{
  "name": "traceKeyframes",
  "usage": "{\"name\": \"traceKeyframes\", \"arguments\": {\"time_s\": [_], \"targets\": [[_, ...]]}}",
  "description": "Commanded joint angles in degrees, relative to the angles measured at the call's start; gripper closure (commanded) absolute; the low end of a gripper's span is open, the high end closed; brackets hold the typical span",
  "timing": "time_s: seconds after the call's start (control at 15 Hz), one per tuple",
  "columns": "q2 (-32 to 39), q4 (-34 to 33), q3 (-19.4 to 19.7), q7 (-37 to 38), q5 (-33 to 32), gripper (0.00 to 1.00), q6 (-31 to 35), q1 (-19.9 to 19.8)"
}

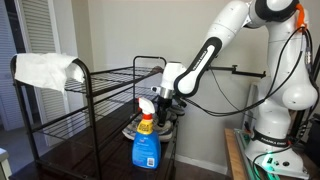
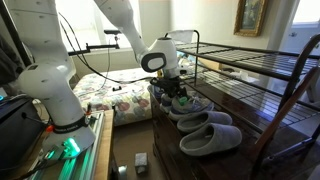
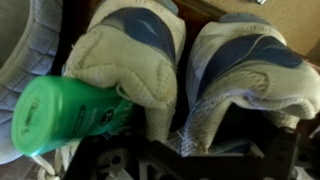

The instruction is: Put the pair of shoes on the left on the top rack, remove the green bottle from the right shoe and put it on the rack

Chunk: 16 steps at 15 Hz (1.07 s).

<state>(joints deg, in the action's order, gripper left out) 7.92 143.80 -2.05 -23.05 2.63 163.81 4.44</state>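
Note:
Both sneakers would stay on the lower shelf if the robot lifted its gripper now, because the gripper's dark fingers are wide apart around the sneakers' inner heels.
In the wrist view two light grey-and-white mesh sneakers [image 3: 240, 70] stand side by side, heels with blue accents toward the camera. A green bottle [image 3: 60, 115] sticks out of the sneaker on the picture's left [image 3: 130, 60]. My gripper [image 3: 198, 135] is low over the heels, its dark fingers spread along the bottom edge at the inner heel of the other sneaker; it looks open and holds nothing. In both exterior views the gripper [image 2: 172, 88] [image 1: 165, 103] is down at the sneakers [image 2: 176, 102] on the lower dark shelf. The top rack [image 2: 262, 58] [image 1: 110, 76] is above.
Grey slippers [image 2: 206, 132] lie on the lower shelf next to the sneakers. A darker grey shoe [image 3: 25, 40] is beside the bottle. A blue spray bottle [image 1: 146, 142] stands at the shelf front. A white cloth [image 1: 45, 68] hangs on the rack's corner.

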Motion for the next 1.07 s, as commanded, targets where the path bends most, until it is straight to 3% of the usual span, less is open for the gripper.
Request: {"name": "traceKeyframes", "arguments": {"time_s": [0.0,0.07,0.2,0.67,0.87,1.0], "targets": [[2.5,-2.7,-1.5,2.3,-1.7,0.0,-2.8,-1.4],[2.7,-3.0,-1.5,2.7,-2.1,0.0,-3.1,-1.3],[2.8,-3.5,-1.6,3.0,-2.3,0.26,-4.0,-1.4],[2.5,-4.8,-1.3,4.0,-4.0,0.77,-6.5,-1.4],[2.2,-5.5,-1.8,3.0,-3.8,0.93,-9.5,-1.7],[0.8,-5.8,-3.2,-0.9,-1.4,0.94,-14.8,-2.3]]}}
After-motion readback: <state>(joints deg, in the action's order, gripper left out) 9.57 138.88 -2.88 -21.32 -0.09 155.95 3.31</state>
